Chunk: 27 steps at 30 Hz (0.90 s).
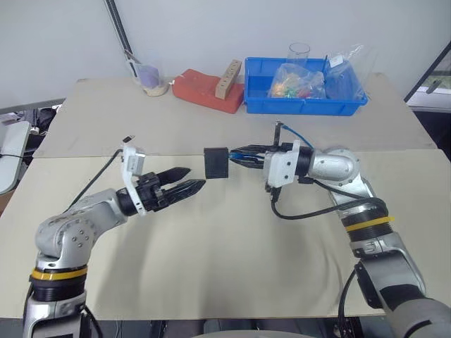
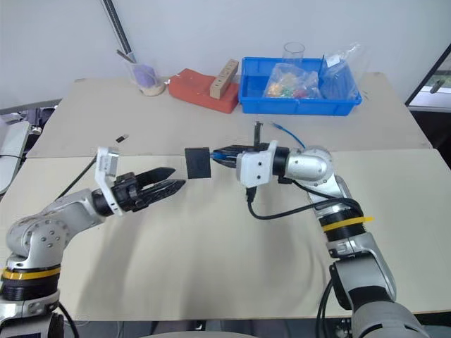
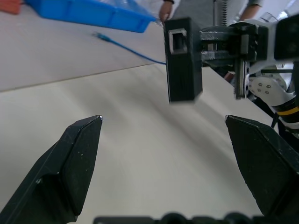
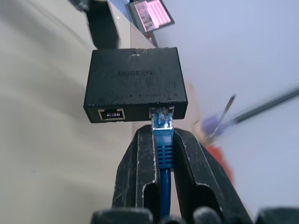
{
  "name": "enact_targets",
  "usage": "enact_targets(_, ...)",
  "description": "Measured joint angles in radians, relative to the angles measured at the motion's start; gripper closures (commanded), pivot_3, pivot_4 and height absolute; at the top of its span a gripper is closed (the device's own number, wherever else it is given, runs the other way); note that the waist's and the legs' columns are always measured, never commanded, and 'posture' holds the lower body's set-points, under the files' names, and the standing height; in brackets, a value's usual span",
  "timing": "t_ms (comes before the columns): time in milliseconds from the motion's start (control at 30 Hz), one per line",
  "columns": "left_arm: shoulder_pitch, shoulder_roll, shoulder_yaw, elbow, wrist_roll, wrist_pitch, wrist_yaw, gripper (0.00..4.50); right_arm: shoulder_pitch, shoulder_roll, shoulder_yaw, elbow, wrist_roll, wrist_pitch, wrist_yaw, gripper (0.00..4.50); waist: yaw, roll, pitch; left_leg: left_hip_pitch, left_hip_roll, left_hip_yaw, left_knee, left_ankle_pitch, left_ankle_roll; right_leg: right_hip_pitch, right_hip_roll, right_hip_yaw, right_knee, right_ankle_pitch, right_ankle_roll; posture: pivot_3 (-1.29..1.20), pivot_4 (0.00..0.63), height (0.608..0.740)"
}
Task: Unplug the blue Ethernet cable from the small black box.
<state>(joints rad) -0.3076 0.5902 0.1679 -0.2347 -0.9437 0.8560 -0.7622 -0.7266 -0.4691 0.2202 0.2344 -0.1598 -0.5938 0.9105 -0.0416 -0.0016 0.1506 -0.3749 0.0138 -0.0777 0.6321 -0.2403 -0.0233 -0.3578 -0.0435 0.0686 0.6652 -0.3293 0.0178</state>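
Observation:
The small black box needs to be held by its blank end (image 3: 182,79) beside the empty port (image 3: 178,41), so my left gripper should grab it there next to unplug the blue Ethernet cable.
The small black box (image 1: 215,163) hangs in the air above the table, held up only by the blue Ethernet cable (image 4: 163,144) plugged into one of its three ports. My right gripper (image 1: 236,156) is shut on the cable's blue boot just behind the translucent plug, with its fingers (image 4: 140,163) pointing left toward the box. The rest of the thin blue cord (image 1: 299,137) trails behind my right wrist onto the table. My left gripper (image 1: 189,179) is open, a little left of and below the box (image 3: 183,60), facing it without touching.
A blue bin (image 1: 303,88) with plastic bags stands at the back of the table. Beside it are a red block (image 1: 208,90), a wooden piece (image 1: 227,77) and a cup (image 1: 151,79). A tiny dark stick (image 1: 127,139) lies at the left. A black cord (image 1: 303,211) loops under my right arm.

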Motion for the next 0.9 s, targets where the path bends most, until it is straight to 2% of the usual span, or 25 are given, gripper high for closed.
enact_targets(200,-0.09,-0.018,-0.065,0.059,0.02,0.0,-0.047,0.0,-0.008,-0.012,0.011,-0.003,-0.106,-0.09,-0.104,4.43,-0.003,0.0,0.0,0.0,0.0,0.0,0.0,0.0,0.0,0.0,0.001,0.0,0.0,0.0,0.0,0.0,0.15,0.74)
enact_targets(300,-0.111,-0.026,-0.079,0.076,0.038,-0.002,-0.072,0.85,-0.009,-0.015,0.017,-0.003,-0.132,-0.107,-0.131,4.43,-0.004,0.0,0.0,0.0,0.0,0.0,0.0,0.0,0.0,0.0,0.001,0.0,0.0,0.0,0.0,0.0,0.15,0.74)
enact_targets(500,-0.115,-0.03,-0.086,0.103,0.058,-0.004,-0.101,3.81,-0.009,-0.031,0.036,-0.002,-0.133,-0.123,-0.15,4.43,-0.003,0.0,0.0,0.0,0.0,0.0,0.0,0.0,0.0,0.0,0.0,0.0,0.0,0.0,0.0,0.0,0.15,0.74)
enact_targets(533,-0.116,-0.032,-0.088,0.103,0.061,-0.005,-0.108,3.95,-0.009,-0.036,0.038,-0.002,-0.13,-0.123,-0.149,4.43,-0.003,0.0,0.0,0.0,0.0,0.0,0.0,0.0,0.0,0.0,0.0,0.0,0.0,0.0,0.0,0.0,0.15,0.74)
enact_targets(700,-0.12,-0.032,-0.109,0.114,0.108,-0.029,-0.148,3.95,-0.007,-0.056,0.059,-0.042,-0.003,0.007,-0.031,4.43,-0.002,0.0,0.0,0.0,0.0,0.0,0.0,0.0,0.0,0.0,0.0,0.0,0.0,0.0,0.0,0.0,0.15,0.74)
enact_targets(767,-0.12,-0.032,-0.12,0.12,0.124,-0.044,-0.169,3.95,-0.006,-0.067,0.064,-0.071,0.051,0.08,0.024,3.37,-0.002,0.0,0.0,0.0,0.0,0.0,0.0,0.0,0.0,0.0,0.0,0.0,0.0,0.0,0.0,0.0,0.15,0.74)
enact_targets(900,-0.121,-0.032,-0.128,0.132,0.159,-0.077,-0.202,3.95,-0.014,-0.119,0.071,-0.199,0.276,0.427,0.208,2.01,-0.001,0.0,0.0,-0.001,0.0,-0.001,0.001,0.0,0.0,0.0,0.0,0.0,0.0,0.0,0.0,0.0,0.15,0.74)
